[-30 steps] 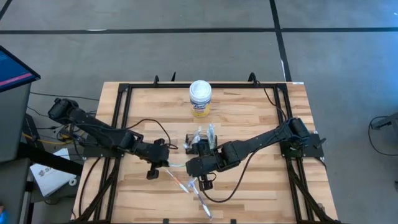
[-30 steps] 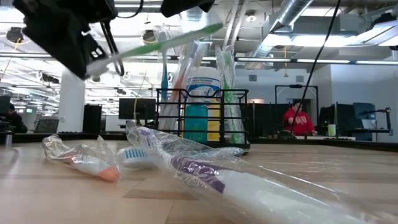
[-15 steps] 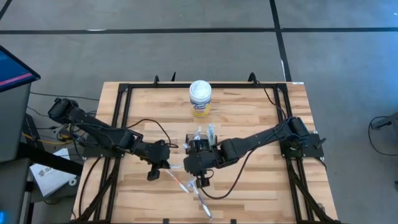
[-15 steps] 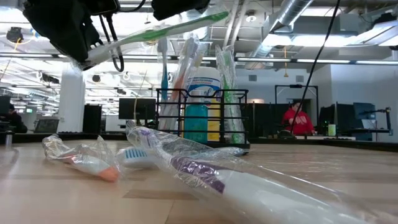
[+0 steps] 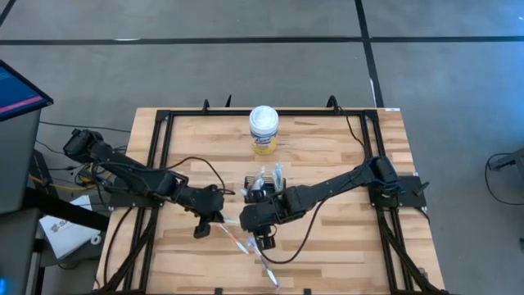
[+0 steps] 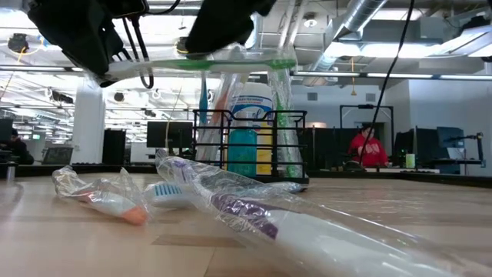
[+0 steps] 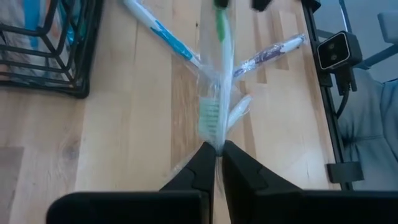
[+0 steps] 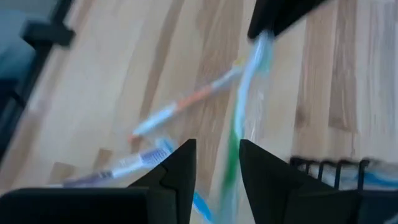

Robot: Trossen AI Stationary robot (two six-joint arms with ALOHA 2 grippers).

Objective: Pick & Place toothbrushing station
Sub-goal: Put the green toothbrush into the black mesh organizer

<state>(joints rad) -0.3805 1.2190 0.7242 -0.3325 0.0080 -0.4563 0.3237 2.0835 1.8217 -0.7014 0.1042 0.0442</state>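
I need to grab the green toothbrush by its handle (image 8: 231, 162) next with my right gripper, opposite the bristle head. The toothbrush should stand in the black wire-mesh holder (image 8: 329, 174).
The black wire-mesh holder (image 5: 260, 192) stands on the table's middle with several wrapped toothbrushes upright in it; it also shows in the low view (image 6: 212, 146). A green toothbrush in a clear wrapper (image 6: 223, 65) hangs level above the table, in front of the holder. My left gripper (image 5: 216, 220) is shut on one end of it. My right gripper (image 5: 246, 218) is open, its fingers on either side of the toothbrush's handle (image 8: 233, 149). A white canister with a yellow label (image 5: 264, 129) stands farther back. My left gripper pinches the clear wrapper's end (image 7: 216, 144), just past the green bristle head (image 7: 210, 118), between its two shut fingers. The fingers slant down to the toothbrush, coming from the table's left. The toothbrush is lifted clear and level. My right gripper: I cannot tell whether its fingers touch the handle.
Three wrapped toothbrushes lie loose on the wood below the grippers: an orange-tipped one (image 6: 115, 204), a blue one (image 6: 165, 192) and a purple one (image 6: 254, 215). The black frame rails (image 5: 160, 164) run along the table's left and right sides.
My right gripper has gone toward the table's left, along the green toothbrush toward my left gripper. The toothbrush's free end, which pointed slanting up, has come down, and the toothbrush now lies level. The end in my left gripper has stayed in place.
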